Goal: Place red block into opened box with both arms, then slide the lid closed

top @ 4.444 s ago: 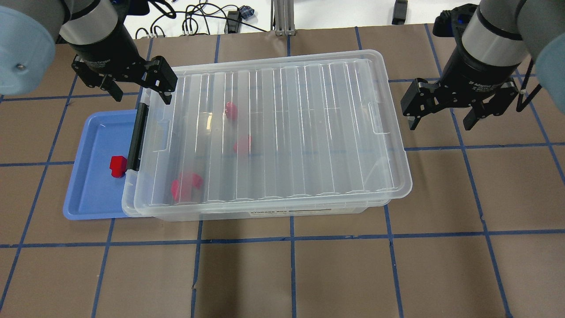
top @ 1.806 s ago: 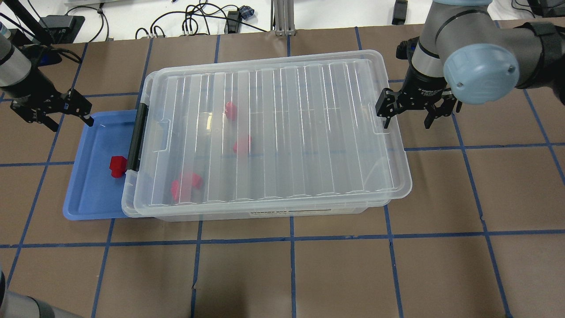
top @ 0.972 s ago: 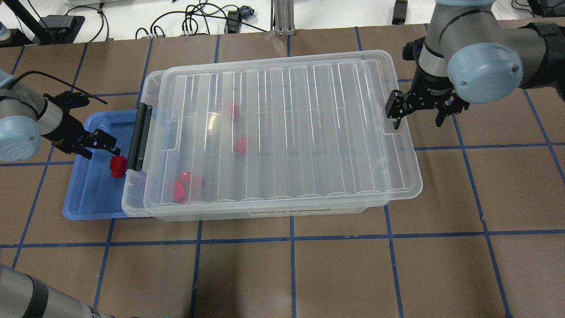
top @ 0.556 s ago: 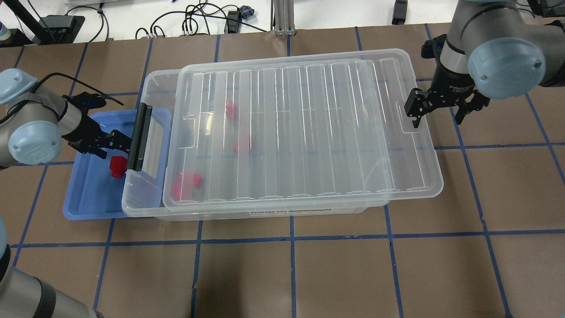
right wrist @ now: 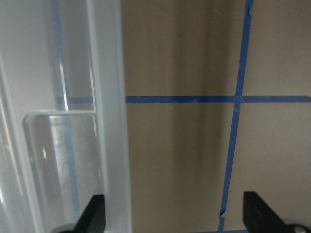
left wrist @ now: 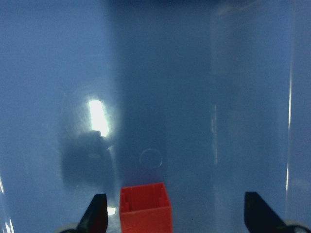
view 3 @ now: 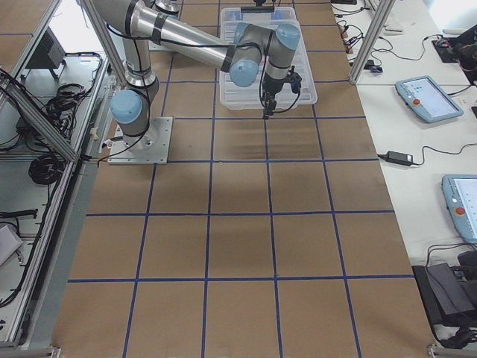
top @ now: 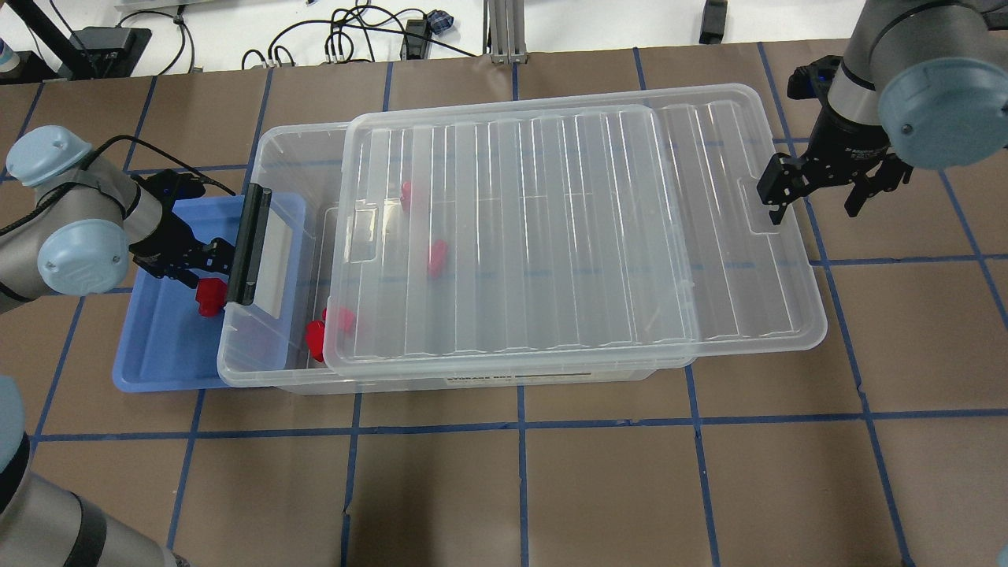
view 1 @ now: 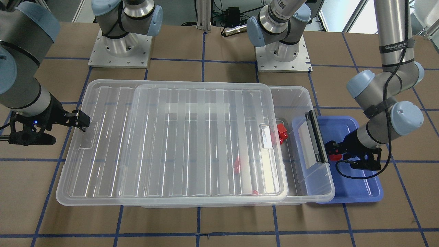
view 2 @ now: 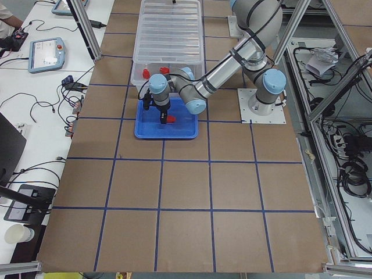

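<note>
The red block needs to go into the opened box (view 1: 294, 158), so the robot's left gripper should grip the block by its opposite sides next.
The red block (top: 209, 297) (view 1: 334, 157) lies in a blue tray (top: 157, 346) beside the box's black bar (top: 248, 244). My left gripper (top: 206, 272) (left wrist: 175, 218) hangs open right over it; in the left wrist view the block (left wrist: 146, 208) sits between the fingertips, nearer the left one. The clear box (top: 472, 383) is open at its left end. The lid (top: 551, 236) (view 1: 171, 144) lies shifted to the right and overhangs the box's right end. My right gripper (top: 815, 206) (right wrist: 177, 216) is open, one finger in the lid's end notch and the rim between its fingers.
Several more red blocks (top: 435, 256) lie inside the box, some under the lid. Cables (top: 354, 31) and a metal post (top: 504, 31) line the far edge. Both arm bases (view 1: 120, 48) stand behind the box in the front-facing view. Brown tabletop with blue tape lines surrounds everything.
The lid has slid right with the right gripper hooked in its notch, uncovering the box's left end. My left gripper came down over the tray to the red block.
</note>
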`<act>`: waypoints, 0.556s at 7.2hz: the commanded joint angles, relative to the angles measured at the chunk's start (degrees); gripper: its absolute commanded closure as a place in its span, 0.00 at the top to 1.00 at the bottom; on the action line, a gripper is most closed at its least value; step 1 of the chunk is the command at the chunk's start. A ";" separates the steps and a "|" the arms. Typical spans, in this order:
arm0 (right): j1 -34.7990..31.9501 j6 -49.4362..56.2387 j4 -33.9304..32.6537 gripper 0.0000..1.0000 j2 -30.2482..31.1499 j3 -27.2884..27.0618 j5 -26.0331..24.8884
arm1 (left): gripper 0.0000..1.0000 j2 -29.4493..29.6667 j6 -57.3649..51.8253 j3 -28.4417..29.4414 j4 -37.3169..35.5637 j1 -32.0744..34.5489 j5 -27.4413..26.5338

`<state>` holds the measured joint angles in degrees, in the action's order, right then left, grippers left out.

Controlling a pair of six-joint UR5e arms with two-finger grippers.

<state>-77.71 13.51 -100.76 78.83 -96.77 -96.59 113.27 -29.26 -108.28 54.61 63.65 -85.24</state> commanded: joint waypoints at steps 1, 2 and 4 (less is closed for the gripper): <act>2.47 4.06 0.13 1.00 0.00 0.35 -1.32 | 0.82 -0.16 0.34 -0.26 0.75 -0.02 -4.04; 2.82 4.85 -0.13 1.00 0.00 0.44 -1.32 | 0.52 -0.16 0.26 -0.70 0.67 -0.02 -4.92; 3.70 6.00 -0.05 1.00 0.00 0.44 -2.64 | 0.28 -0.94 1.84 -1.41 0.67 -0.02 -5.11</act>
<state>-74.80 18.88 -100.88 78.84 -96.36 -98.69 112.93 -28.13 -109.39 55.26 63.63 -90.08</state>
